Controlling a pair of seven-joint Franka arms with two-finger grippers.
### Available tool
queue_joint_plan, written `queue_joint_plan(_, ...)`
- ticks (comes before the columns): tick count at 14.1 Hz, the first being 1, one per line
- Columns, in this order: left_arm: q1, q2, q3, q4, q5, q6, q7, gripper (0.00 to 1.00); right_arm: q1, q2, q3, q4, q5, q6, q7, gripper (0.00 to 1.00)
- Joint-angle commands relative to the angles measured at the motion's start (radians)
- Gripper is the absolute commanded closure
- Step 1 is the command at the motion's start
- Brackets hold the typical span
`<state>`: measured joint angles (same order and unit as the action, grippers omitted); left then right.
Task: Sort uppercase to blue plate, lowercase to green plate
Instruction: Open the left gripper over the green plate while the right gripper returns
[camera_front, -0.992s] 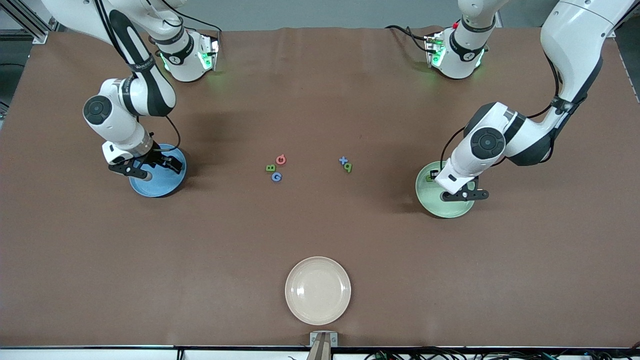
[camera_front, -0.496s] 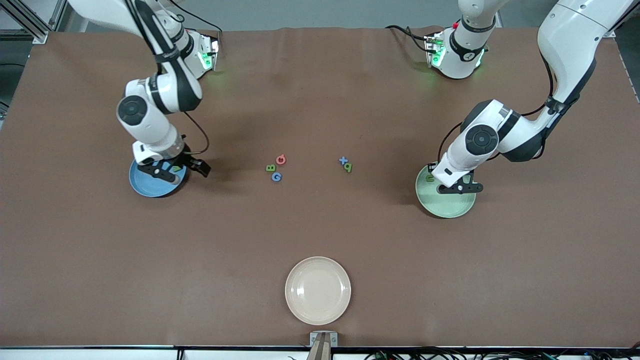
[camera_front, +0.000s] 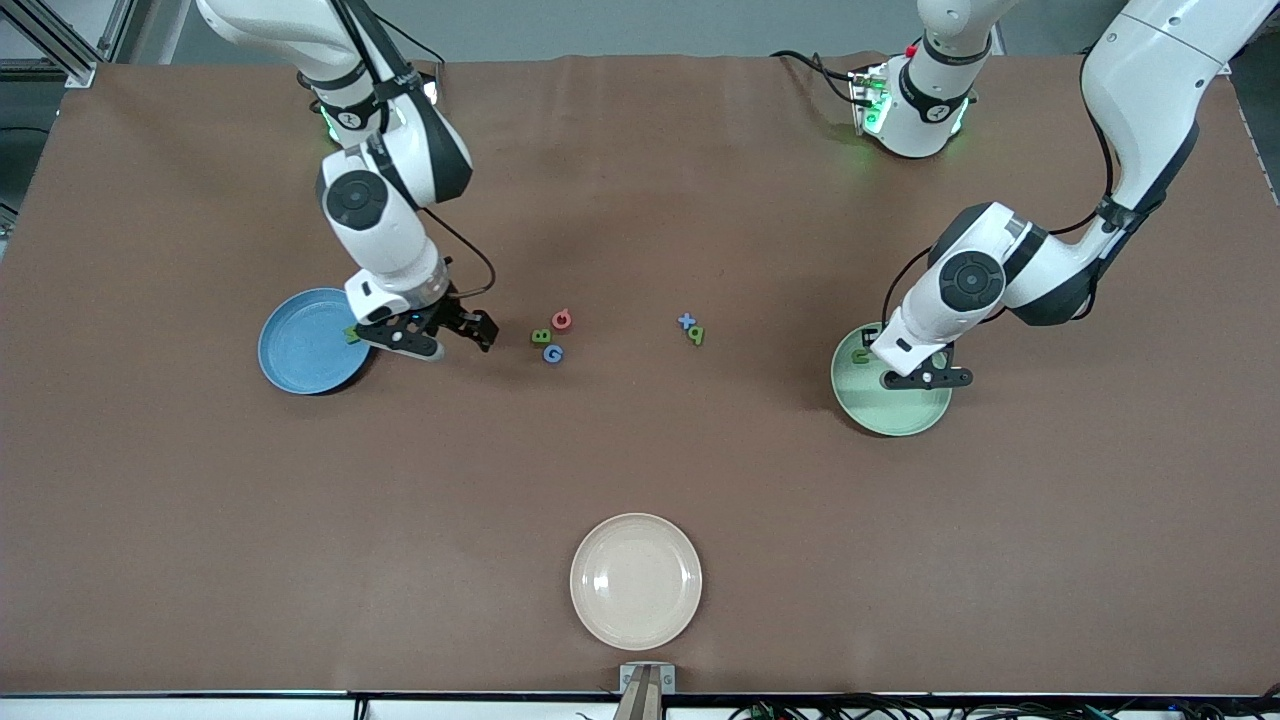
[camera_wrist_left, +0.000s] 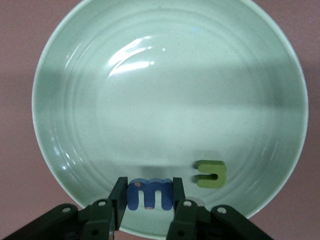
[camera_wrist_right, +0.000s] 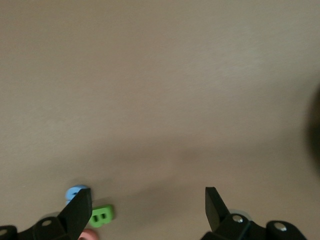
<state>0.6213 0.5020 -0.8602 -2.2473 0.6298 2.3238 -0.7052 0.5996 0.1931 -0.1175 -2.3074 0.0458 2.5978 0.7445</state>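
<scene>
The blue m (camera_wrist_left: 150, 187) stands close over the green plate and inside the plate's rim, so I should open my left gripper now.
The blue plate (camera_front: 300, 350) holds a green S (camera_front: 352, 335) at its edge nearest the letters. My right gripper (camera_front: 440, 338) is open and empty over bare table between that plate and three capitals: red G (camera_front: 562, 319), green B (camera_front: 541, 336), blue G (camera_front: 553, 353). The right wrist view shows the B (camera_wrist_right: 101, 216) and the blue G (camera_wrist_right: 76, 192) by one finger. My left gripper (camera_front: 925, 378) is shut on the blue m (camera_wrist_left: 150, 194) low over the green plate (camera_wrist_left: 170, 75), beside the green n (camera_wrist_left: 211, 173). A blue x (camera_front: 686, 321) and a green q (camera_front: 696, 335) lie mid-table.
A cream plate (camera_front: 636, 580) sits near the table's front edge, nearer to the front camera than all the letters. Both arm bases stand at the table's back edge. Brown table surface lies between the plates.
My right gripper has moved from over the blue plate toward the cluster of capitals, leaving the green S on the plate. My left gripper has stayed over the green plate, shifting only slightly.
</scene>
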Motion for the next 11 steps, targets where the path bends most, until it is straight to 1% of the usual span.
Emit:
queue_joint_plan(1,0.012,-0.006,-0.01,-0.012,0.025,0.017,-0.013,0.6,0.066,0.101,-0.008,0.097,0.009,-0.013,0.065,0.0)
queue_joint_plan(3,0.012,-0.01,-0.01,-0.009,0.04,0.017,0.007,0.16,0.117,0.155,-0.01,0.147,0.009,-0.015,0.143,0.0)
queue_joint_plan(4,0.012,-0.019,-0.013,-0.008,0.042,0.014,0.007,0.01,0.134,0.181,-0.01,0.173,0.009,-0.019,0.176,0.0)
queue_joint_plan(6,0.012,-0.034,-0.029,0.0,0.042,0.011,0.007,0.0,0.154,0.225,-0.01,0.235,0.008,-0.071,0.197,0.01)
queue_joint_plan(8,0.012,-0.036,-0.069,0.015,0.041,0.003,0.0,0.0,0.17,0.271,-0.01,0.301,0.008,-0.125,0.199,0.05)
queue_joint_plan(10,0.011,-0.033,-0.108,0.041,0.036,-0.003,0.0,0.0,0.18,0.298,-0.011,0.319,0.005,-0.127,0.197,0.11)
queue_joint_plan(11,0.006,-0.028,-0.126,0.058,0.03,-0.003,0.0,0.0,0.178,0.305,-0.011,0.319,-0.004,-0.125,0.193,0.15)
